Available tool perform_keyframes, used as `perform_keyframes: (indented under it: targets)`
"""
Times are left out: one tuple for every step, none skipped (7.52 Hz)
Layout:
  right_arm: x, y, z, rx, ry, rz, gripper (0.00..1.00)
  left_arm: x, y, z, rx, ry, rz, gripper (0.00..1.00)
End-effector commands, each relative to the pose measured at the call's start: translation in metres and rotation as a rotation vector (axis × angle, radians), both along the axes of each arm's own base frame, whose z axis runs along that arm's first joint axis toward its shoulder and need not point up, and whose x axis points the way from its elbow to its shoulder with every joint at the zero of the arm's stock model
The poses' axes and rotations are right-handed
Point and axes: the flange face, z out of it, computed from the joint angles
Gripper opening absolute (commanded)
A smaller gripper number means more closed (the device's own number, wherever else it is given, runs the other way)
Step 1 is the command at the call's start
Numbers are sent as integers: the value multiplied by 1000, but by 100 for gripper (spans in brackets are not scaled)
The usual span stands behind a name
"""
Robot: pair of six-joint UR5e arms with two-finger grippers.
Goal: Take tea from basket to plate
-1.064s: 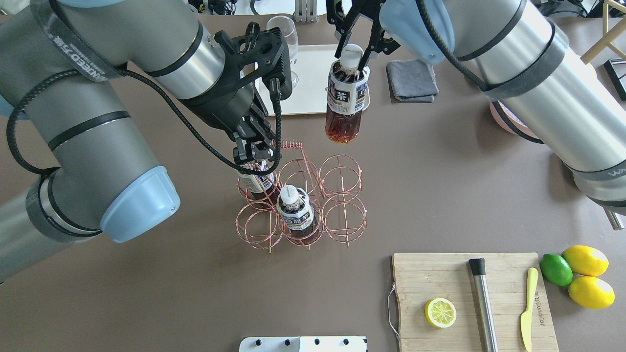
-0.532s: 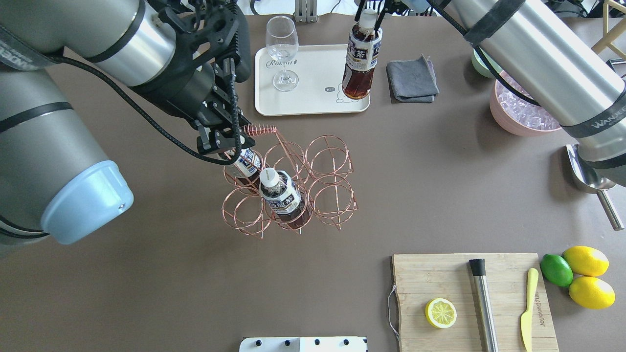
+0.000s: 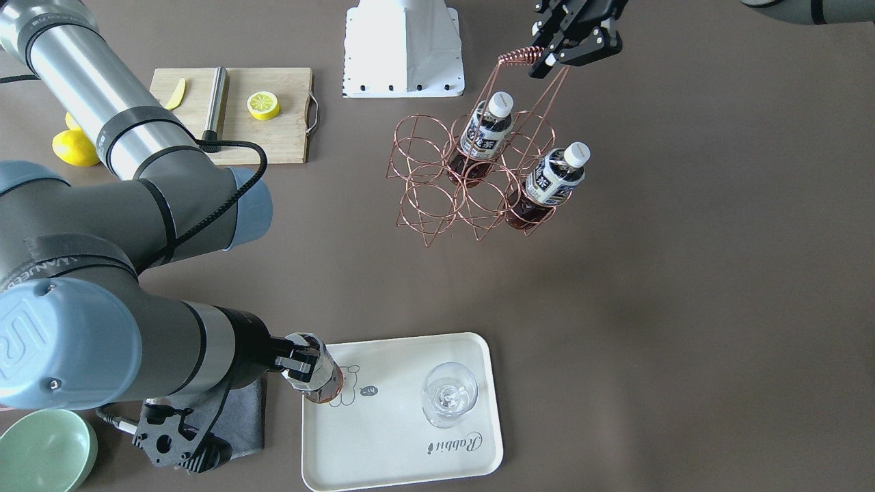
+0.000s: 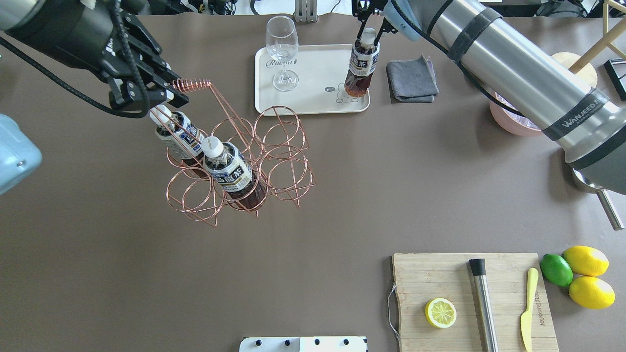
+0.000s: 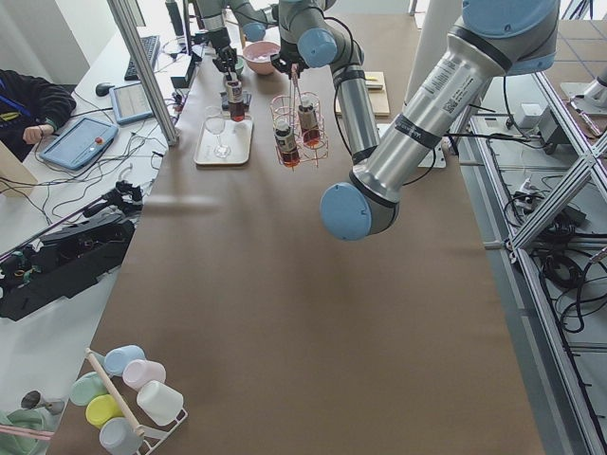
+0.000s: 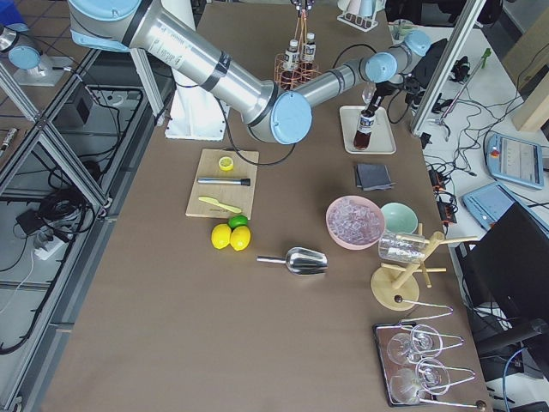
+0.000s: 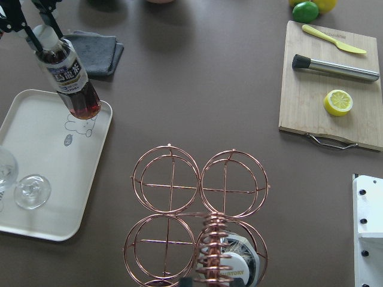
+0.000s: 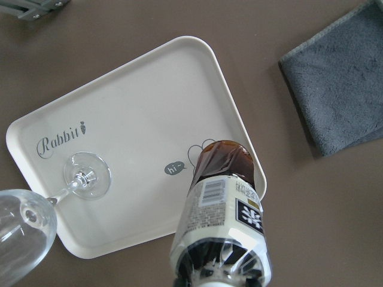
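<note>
My right gripper lowers the bottle farther inside the plate before releasing it, since the tea bottle's base (image 3: 328,390) hangs over the plate's rim (image 3: 305,406).
My right gripper (image 4: 368,35) is shut on the neck of a tea bottle (image 4: 361,68), holding it tilted with its base at the plate's (image 4: 313,73) corner, over the bear drawing. I cannot tell if the base touches. The bottle (image 8: 224,203) and plate (image 8: 137,119) also show in the right wrist view. My left gripper (image 4: 168,95) is shut on the coiled handle (image 4: 190,85) of the copper wire basket (image 4: 281,164), which hangs tilted above the table. Two more tea bottles (image 4: 178,137) (image 4: 230,171) stand in its rings.
A wine glass (image 4: 282,51) stands on the plate's left half. A grey cloth (image 4: 412,80) lies right of the plate, with a pink tub of ice (image 4: 511,124) further right. A cutting board (image 4: 440,278) with a lemon half, muddler and knife sits at the front right.
My left gripper has carried the basket by its handle up and to the left. My right gripper has lowered its bottle onto the plate's right corner.
</note>
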Motion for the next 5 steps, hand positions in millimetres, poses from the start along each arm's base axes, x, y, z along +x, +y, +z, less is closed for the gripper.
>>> perform_keyframes:
  targets:
    - [-11, -9, -11, 36, -17, -5, 0, -80, -22, 39, -55, -25, -146, 0]
    - [-15, -15, -23, 38, -19, -5, 0, -115, -33, 74, -84, -60, -207, 0]
    - [-19, -16, -27, 53, -24, -7, 0, -143, -42, 112, -71, -110, -231, 0]
    - [-22, -18, -22, 71, -18, -2, 0, -169, -55, 150, -72, -158, -250, 0]
    - [-28, -20, -22, 73, -5, -2, 0, -186, -75, 172, -61, -192, -254, 0]
